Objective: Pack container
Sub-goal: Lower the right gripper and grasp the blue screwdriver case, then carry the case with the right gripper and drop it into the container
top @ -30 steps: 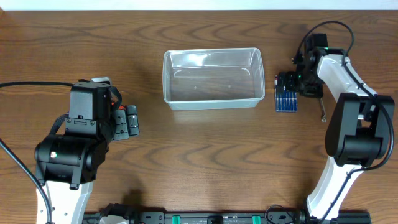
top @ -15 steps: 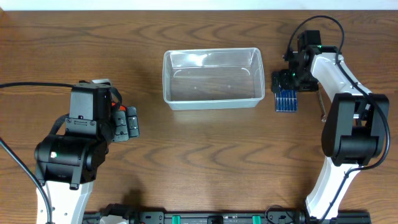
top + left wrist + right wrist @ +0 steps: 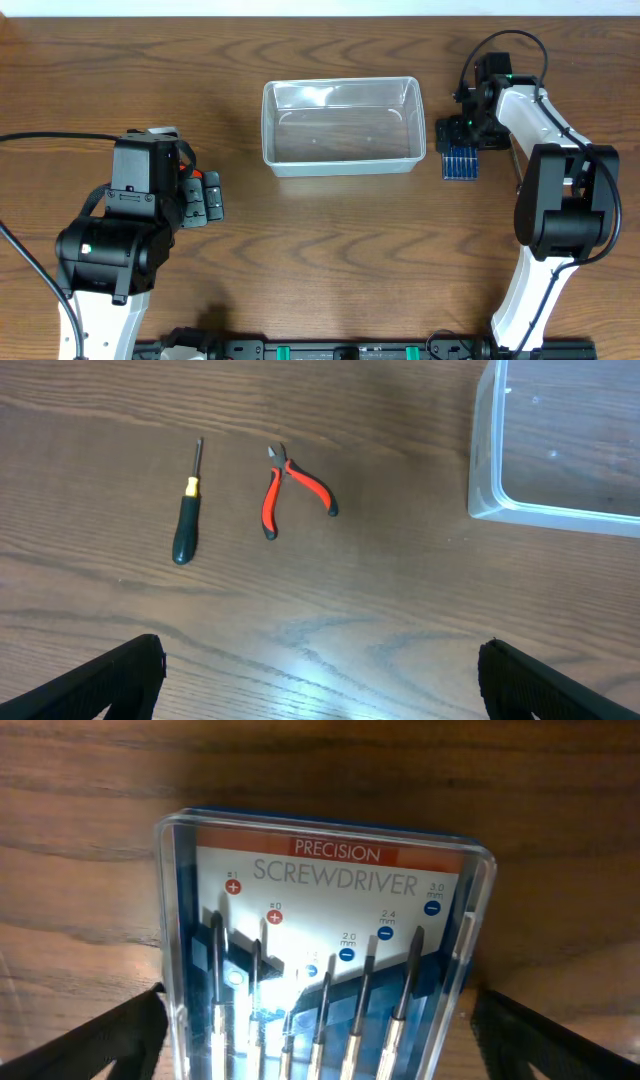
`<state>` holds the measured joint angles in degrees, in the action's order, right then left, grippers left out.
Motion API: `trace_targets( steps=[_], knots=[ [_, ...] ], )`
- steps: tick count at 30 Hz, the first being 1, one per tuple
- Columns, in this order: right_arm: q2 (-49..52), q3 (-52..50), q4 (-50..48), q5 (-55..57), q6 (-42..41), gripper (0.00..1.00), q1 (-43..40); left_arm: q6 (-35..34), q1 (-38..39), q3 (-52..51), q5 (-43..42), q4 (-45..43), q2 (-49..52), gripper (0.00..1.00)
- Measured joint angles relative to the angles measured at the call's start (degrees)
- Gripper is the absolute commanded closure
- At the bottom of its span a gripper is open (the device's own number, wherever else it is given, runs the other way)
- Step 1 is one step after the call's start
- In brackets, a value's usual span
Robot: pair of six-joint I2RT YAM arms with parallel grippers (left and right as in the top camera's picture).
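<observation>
My right gripper would hold the case's long edges now.
The clear plastic container point(image 3: 340, 150) stands empty at the table's middle back; its corner shows in the left wrist view point(image 3: 485, 510). My right gripper point(image 3: 461, 132) is low over the top end of a blue precision screwdriver case point(image 3: 461, 163), just right of the container. In the right wrist view the case point(image 3: 320, 920) lies between my open gripper point(image 3: 318, 1045), with a dark finger on each side and a thin strip of wood showing at the right one. My left gripper point(image 3: 320, 690) is open and empty above the table, left of the container point(image 3: 205, 195).
A black-handled screwdriver with a yellow band point(image 3: 186, 510) and red-handled pliers point(image 3: 290, 490) lie on the table left of the container. A thin metal tool point(image 3: 517, 175) lies beside the right arm.
My right gripper has moved a little left and settled lower over the top end of the screwdriver case. The left arm has not moved.
</observation>
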<state>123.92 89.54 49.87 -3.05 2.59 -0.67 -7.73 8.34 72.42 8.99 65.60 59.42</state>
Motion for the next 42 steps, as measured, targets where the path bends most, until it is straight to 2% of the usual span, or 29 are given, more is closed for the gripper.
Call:
trace_targets(
  steps=[3, 8, 11, 18, 20, 23, 24, 26, 31, 38, 42],
  knots=[
    [0.1, 0.1, 0.1, 0.2, -0.1, 0.18, 0.0, 0.0, 0.0, 0.0, 0.0, 0.0, 0.0, 0.02],
    [0.2, 0.1, 0.2, 0.3, 0.0, 0.23, 0.0, 0.0, 0.0, 0.0, 0.0, 0.0, 0.0, 0.02],
    [0.2, 0.2, 0.4, 0.3, -0.3, 0.33, 0.0, 0.0, 0.0, 0.0, 0.0, 0.0, 0.0, 0.02],
    [0.2, 0.3, 0.6, 0.2, -0.4, 0.35, 0.0, 0.0, 0.0, 0.0, 0.0, 0.0, 0.0, 0.02],
    [0.2, 0.3, 0.6, 0.2, -0.4, 0.39, 0.0, 0.0, 0.0, 0.0, 0.0, 0.0, 0.0, 0.02],
    [0.2, 0.3, 0.6, 0.2, -0.5, 0.57, 0.0, 0.0, 0.0, 0.0, 0.0, 0.0, 0.0, 0.02],
    [0.2, 0.3, 0.6, 0.2, -0.5, 0.68, 0.0, 0.0, 0.0, 0.0, 0.0, 0.0, 0.0, 0.02],
    [0.2, 0.4, 0.7, 0.1, -0.7, 0.98, 0.0, 0.0, 0.0, 0.0, 0.0, 0.0, 0.0, 0.02],
    [1.0, 3.7, 6.0, -1.0, -0.9, 0.99, 0.0, 0.1, 0.0, 0.0, 0.0, -1.0, 0.2, 0.02],
    [0.7, 22.6, 16.7, -1.4, -0.2, 0.99, 1.3, 0.3, 0.0, 0.0, 0.0, -1.5, 4.5, 0.02],
    [-1.9, 31.8, 20.7, -1.1, 4.4, 0.99, 6.0, 0.5, -0.2, 0.0, 0.0, -3.4, 8.9, 0.02]
  ],
)
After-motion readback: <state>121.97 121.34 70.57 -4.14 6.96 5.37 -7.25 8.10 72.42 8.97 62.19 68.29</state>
